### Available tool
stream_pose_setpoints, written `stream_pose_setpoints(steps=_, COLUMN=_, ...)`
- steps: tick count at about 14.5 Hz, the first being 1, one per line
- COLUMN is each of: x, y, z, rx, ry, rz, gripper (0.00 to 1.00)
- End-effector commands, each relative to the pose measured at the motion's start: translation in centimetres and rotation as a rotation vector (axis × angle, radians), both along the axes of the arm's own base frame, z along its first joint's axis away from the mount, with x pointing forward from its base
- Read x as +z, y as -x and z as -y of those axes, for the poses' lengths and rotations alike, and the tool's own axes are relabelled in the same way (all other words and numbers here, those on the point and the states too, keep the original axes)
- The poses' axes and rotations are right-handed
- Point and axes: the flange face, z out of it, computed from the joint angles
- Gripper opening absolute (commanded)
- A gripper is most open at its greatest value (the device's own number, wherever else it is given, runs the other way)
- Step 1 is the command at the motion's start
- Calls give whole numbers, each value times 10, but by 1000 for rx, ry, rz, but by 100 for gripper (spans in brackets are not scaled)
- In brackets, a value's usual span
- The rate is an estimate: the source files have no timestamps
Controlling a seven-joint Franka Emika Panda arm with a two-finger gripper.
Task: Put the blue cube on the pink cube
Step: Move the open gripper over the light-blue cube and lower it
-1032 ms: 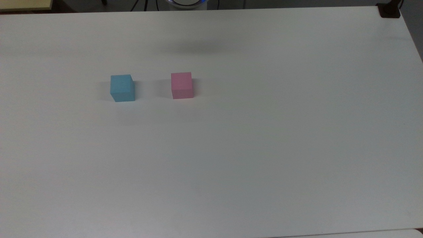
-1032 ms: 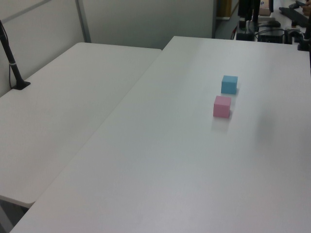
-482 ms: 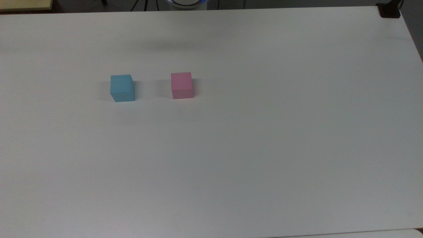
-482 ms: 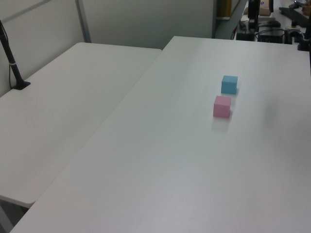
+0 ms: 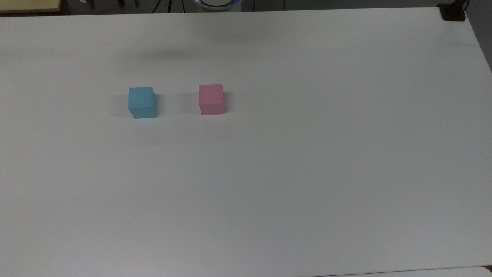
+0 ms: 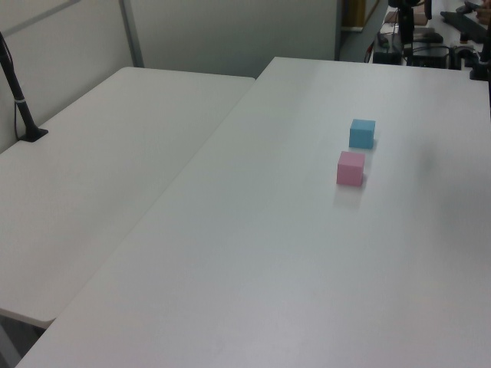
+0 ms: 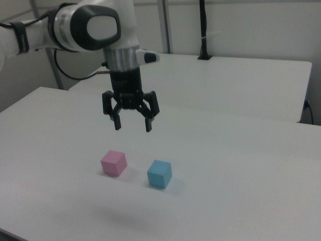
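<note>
The blue cube's bottom needs to stay free to rest on the pink cube (image 6: 350, 168), so my gripper should grab the blue cube by its opposite sides next.
The blue cube (image 5: 142, 102) (image 6: 362, 133) (image 7: 159, 173) rests on the white table, a short gap from the pink cube (image 5: 211, 99) (image 6: 350, 168) (image 7: 114, 162). In the top view the blue one is on the left, in the right view it is on the right. My gripper (image 7: 133, 125) hangs in the air in the right view, open, with nothing between its fingers. It hovers well above the table, over and behind the two cubes.
The white table (image 5: 292, 165) stretches wide around the cubes. A second table (image 6: 100, 161) adjoins it on the left view's left, with a black post (image 6: 19, 100) at its edge. A dark clamp (image 5: 452, 11) sits at the top view's far right corner.
The arm's shadow on the table in the top view has slid leftwards, toward the blue cube's side. Both cubes stay where they were.
</note>
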Motion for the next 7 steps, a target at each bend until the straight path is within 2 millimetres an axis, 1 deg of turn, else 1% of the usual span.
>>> stream_pose_setpoints(steps=1, x=-40, y=7, z=-4, rx=17, ry=-4, rz=-39, gripper=100)
stream_pose_setpoints(steps=2, x=-54, y=5, z=-6, rx=21, ry=-14, rz=-29, gripper=100)
stream_pose_setpoints(steps=3, x=-80, y=5, z=-8, rx=26, ry=-31, rz=-15, gripper=100)
stream_pose_setpoints(steps=4, x=-94, y=4, z=-9, rx=25, ry=-43, rz=12, gripper=100)
stream_pose_setpoints(steps=6, x=-119, y=3, z=-2, rx=9, ry=-57, rz=78, gripper=100)
stream_pose_setpoints(steps=7, x=-135, y=-2, z=-4, rx=11, ry=-62, rz=75, gripper=100)
